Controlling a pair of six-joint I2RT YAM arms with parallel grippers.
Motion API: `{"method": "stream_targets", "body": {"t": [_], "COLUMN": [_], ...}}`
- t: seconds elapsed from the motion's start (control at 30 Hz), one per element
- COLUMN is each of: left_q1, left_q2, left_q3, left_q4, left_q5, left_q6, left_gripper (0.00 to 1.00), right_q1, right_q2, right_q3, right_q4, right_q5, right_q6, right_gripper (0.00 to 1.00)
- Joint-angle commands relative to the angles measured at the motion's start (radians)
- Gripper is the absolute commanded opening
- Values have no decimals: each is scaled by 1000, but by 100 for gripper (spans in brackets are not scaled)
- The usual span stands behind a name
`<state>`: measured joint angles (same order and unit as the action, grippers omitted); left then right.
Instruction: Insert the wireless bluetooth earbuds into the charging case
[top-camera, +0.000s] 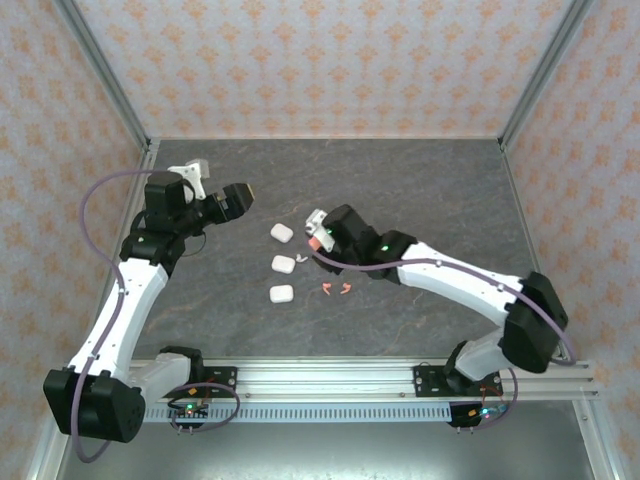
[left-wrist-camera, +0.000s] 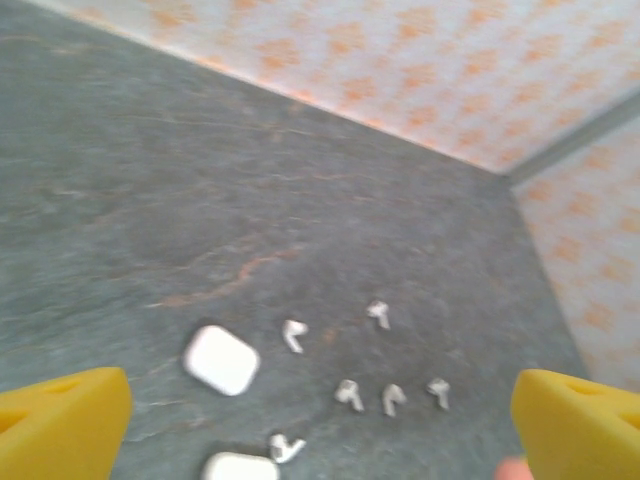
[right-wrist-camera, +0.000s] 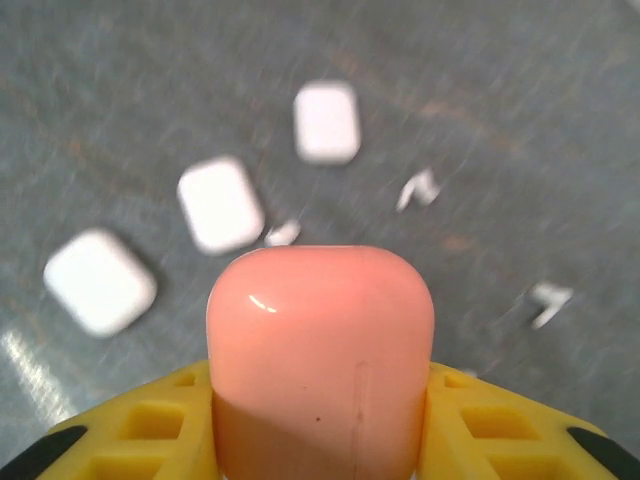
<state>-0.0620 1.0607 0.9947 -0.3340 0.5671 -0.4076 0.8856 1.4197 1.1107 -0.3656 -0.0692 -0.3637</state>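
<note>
My left gripper grabs the coral-pink charging case across its body's broad (top-camera: 315, 243) (left-wrist-camera: 514, 469) sides next, so the case's lid stays free to open for inserting earbuds.
My right gripper (right-wrist-camera: 320, 405) is shut on a coral-pink charging case (right-wrist-camera: 320, 340), held upright between its yellow fingers (right-wrist-camera: 150, 430) and lifted off the table. From above, that gripper (top-camera: 318, 234) hangs just right of a column of three white cases (top-camera: 283, 264). Two coral-pink earbuds (top-camera: 336, 289) lie on the table in front of it. Several white earbuds (left-wrist-camera: 393, 399) lie scattered beside a white case (left-wrist-camera: 221, 359) in the left wrist view. My left gripper (left-wrist-camera: 320, 430) is open and empty, raised at the left (top-camera: 240, 198), away from the cases.
The dark stone-patterned table (top-camera: 420, 190) is bounded by patterned walls and metal frame posts (top-camera: 105, 75). A rail (top-camera: 330, 378) runs along the near edge. White earbuds (right-wrist-camera: 420, 188) lie past the white cases (right-wrist-camera: 220, 203) in the right wrist view.
</note>
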Motion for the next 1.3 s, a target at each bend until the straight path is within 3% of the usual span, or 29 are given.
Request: {"method": "stream_targets", "body": {"t": [0.0,0.13,0.3,0.7,1.0,1.27], "left_q1": [-39,-113,-164,-307,-343,-357], "left_q2": [-9,24,75,240,303,335], "left_q3": [62,134,173,219,256,272], "left_q4": [-1,-41,-60,-16,-63,-65], "left_q5": [191,268,326,362,369,391], "left_q6": [36,81,94,93,141,151], "left_gripper": [97,97,95,84,68,41], "right_q1": [-39,-73,-86,-86,-87,-88], "right_q2": [-68,-128,-154,-162,-179,-179], "right_q3": [-45,-75,-61,-43,-43,-44], "right_q4": [200,321,350,326,296,280], "right_q5": [-29,-104,-153,-187,-167,-183], "right_q6": [-175,-288,-379,-402,-415,-413], "right_gripper": [41,41,40,40,41,41]}}
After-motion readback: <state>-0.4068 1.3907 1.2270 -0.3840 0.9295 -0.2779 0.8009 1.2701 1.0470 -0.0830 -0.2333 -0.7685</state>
